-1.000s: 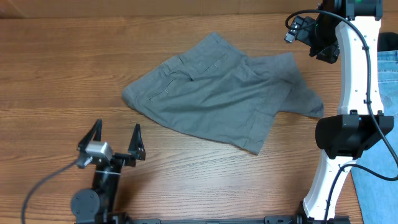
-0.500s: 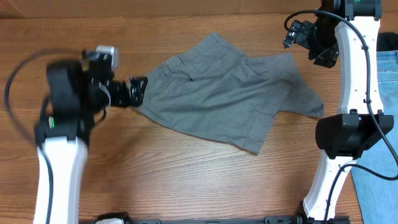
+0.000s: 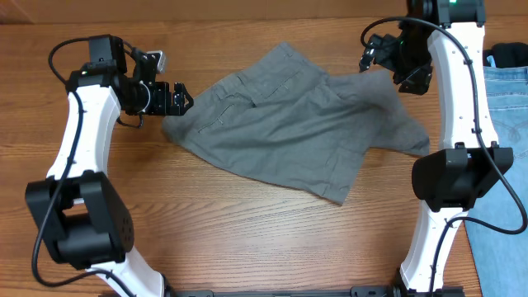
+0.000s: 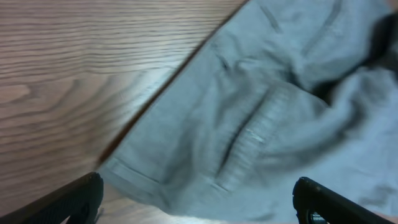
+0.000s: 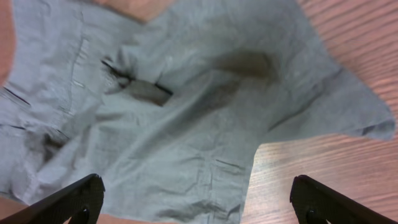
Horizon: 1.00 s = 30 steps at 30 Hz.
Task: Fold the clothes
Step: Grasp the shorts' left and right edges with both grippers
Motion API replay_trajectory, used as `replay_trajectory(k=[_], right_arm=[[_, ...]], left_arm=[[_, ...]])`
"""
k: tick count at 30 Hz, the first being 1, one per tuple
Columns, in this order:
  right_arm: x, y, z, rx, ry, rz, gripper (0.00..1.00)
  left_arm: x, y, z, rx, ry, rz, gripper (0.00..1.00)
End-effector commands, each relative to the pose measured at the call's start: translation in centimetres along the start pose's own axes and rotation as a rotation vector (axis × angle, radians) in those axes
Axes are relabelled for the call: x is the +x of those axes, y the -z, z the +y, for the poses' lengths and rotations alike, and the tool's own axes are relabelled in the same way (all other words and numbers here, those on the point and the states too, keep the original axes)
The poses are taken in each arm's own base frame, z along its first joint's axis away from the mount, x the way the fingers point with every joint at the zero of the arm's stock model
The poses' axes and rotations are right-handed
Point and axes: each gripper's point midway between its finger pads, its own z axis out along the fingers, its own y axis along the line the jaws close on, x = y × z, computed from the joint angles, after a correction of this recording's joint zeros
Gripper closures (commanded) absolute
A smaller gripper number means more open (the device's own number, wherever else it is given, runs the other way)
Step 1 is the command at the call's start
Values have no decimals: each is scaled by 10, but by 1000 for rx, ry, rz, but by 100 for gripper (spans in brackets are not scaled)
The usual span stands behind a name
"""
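Observation:
One corner of the grey shorts [image 3: 289, 124] sticks out toward the table front. My right gripper will grab them there next to spread them for folding.
Grey shorts [image 3: 289, 124] lie rumpled across the middle of the wooden table, waistband to the upper left, one leg trailing to the right. They also show in the left wrist view [image 4: 280, 124] and the right wrist view [image 5: 186, 112]. My left gripper [image 3: 175, 99] is open, just above the shorts' left corner. My right gripper [image 3: 378, 56] is open, raised over the shorts' upper right edge. Light blue jeans [image 3: 507, 148] lie at the table's right edge behind the right arm.
The wooden table [image 3: 206, 239] runs bare in front of the shorts. The right arm's white column [image 3: 458, 165] stands between the shorts and the jeans. The left arm's base [image 3: 78, 223] sits at the front left.
My left arm has swung up from the front of the table to the shorts' left corner. My right gripper has shifted slightly left. The shorts have not moved.

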Motion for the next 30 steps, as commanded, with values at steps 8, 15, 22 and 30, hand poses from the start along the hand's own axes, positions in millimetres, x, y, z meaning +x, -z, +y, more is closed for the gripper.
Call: replay_trajectory(k=[8,15,22,30], right_arm=[[38,20,-24,111,-63,-5,0],[85,36,-37,125,-46,27,0],[112,7,-66,335,-165,67,0],[149,-44,-68,308,-193,237,0]], left_arm=[[14,-54,40,-84,116,105,0],[18,-74,75,-227,169,155,0],[14,-76,73,-259,142,151,0],[9,-81,62,-232,120,135,0]])
